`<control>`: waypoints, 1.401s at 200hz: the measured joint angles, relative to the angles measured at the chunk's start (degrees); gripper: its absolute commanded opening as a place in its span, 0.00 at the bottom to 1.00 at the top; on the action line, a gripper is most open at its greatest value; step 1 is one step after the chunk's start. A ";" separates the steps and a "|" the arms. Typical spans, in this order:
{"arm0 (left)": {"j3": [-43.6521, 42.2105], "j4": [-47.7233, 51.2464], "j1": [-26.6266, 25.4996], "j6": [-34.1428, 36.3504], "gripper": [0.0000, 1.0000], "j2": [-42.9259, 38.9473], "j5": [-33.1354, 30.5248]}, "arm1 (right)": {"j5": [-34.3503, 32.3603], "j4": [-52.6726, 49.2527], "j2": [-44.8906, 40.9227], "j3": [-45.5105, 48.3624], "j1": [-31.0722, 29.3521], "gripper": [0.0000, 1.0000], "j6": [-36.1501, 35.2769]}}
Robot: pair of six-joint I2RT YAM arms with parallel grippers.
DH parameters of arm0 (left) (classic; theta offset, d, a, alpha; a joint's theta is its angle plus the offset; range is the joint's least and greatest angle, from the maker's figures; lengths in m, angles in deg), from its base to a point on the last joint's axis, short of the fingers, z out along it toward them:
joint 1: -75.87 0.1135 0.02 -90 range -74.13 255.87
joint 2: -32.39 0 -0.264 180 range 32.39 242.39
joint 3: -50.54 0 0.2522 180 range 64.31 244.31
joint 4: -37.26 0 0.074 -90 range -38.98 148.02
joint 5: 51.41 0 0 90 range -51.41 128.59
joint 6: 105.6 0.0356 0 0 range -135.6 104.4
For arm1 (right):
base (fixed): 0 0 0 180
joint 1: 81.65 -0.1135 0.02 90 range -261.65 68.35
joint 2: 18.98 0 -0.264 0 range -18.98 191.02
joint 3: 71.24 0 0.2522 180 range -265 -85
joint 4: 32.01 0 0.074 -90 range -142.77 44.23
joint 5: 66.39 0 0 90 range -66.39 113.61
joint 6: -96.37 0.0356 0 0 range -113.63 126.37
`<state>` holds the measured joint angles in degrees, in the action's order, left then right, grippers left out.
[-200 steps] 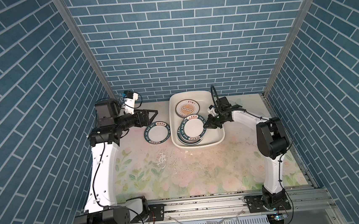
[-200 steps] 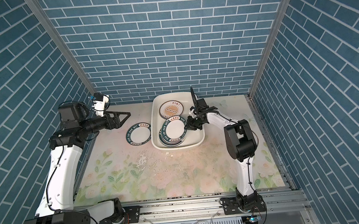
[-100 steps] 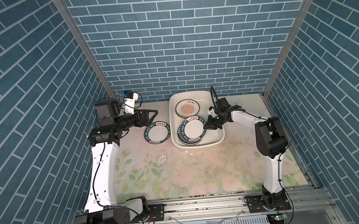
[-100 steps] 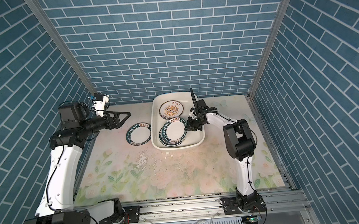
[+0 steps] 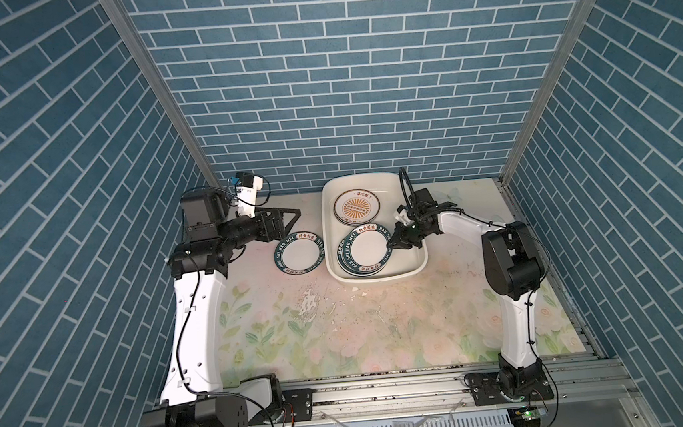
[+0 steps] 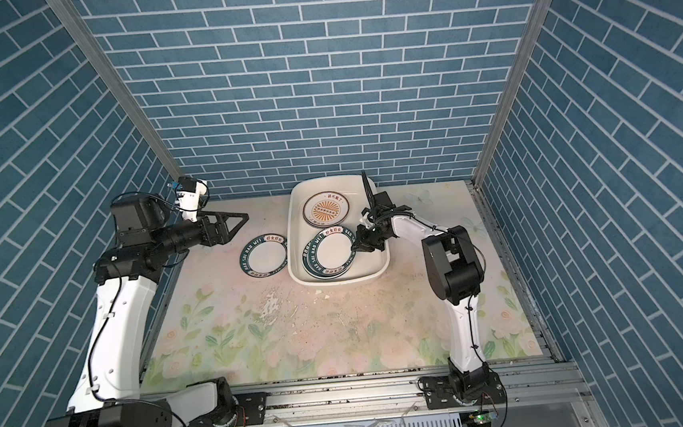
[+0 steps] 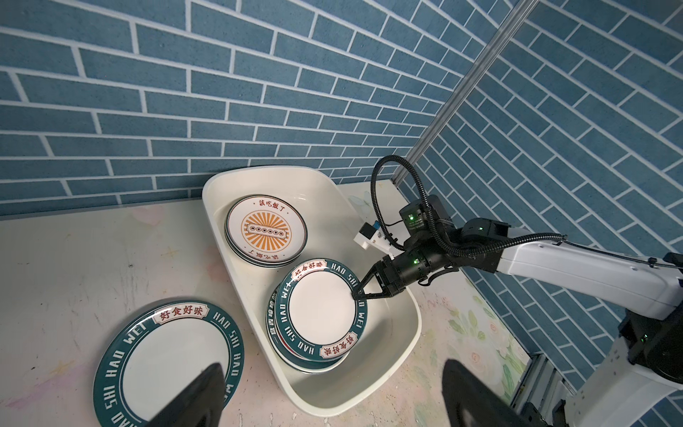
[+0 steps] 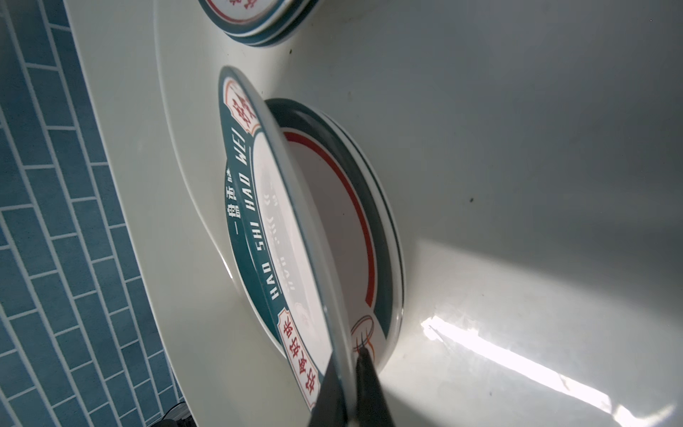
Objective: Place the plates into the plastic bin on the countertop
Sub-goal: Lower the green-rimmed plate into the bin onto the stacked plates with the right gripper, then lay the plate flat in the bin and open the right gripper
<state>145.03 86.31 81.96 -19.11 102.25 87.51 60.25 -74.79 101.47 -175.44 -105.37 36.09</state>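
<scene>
My right gripper should open now, because the stack is right under the teal lettered plate and the plate would land on it.
The white plastic bin (image 5: 378, 278) (image 6: 339, 283) (image 7: 369, 395) stands at the back of the flowered countertop (image 5: 340, 327). My right gripper (image 5: 392, 247) (image 6: 355, 249) (image 7: 357, 295) (image 8: 349, 369) is shut on the rim of a teal lettered plate (image 5: 365, 246) (image 6: 331, 250) (image 7: 320, 310) (image 8: 258, 207). It holds that plate tilted over a stack topped by a teal-and-red ringed plate (image 8: 369, 222). A sunburst plate stack (image 5: 357, 208) (image 7: 265, 231) fills the bin's far end. Another teal lettered plate (image 5: 299, 257) (image 6: 265, 256) (image 7: 166, 355) lies on the countertop left of the bin. My left gripper (image 5: 288, 225) (image 6: 237, 227) (image 7: 334, 384) hovers open above it.
Blue brick-pattern walls (image 5: 322, 99) close in the back and both sides. The bin sits close to the back wall. Scuffs and crumbs (image 5: 309, 304) mark the countertop in front of the bin. A metal rail (image 5: 386, 386) runs along the front edge.
</scene>
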 measured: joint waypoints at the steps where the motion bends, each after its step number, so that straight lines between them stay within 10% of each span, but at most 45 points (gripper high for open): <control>1: 0.00 0.00 0.00 0.00 0.93 0.00 0.00 | 0.02 0.00 0.00 0.00 0.00 0.02 0.00; 280: 0.00 -0.11 0.00 -0.20 0.93 0.00 0.24 | -0.63 -0.20 0.52 0.00 0.00 0.17 -0.09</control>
<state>145.03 86.20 81.96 -19.31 102.25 87.75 59.61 -74.99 101.99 -175.44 -105.37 36.00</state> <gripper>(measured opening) 0.930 0.171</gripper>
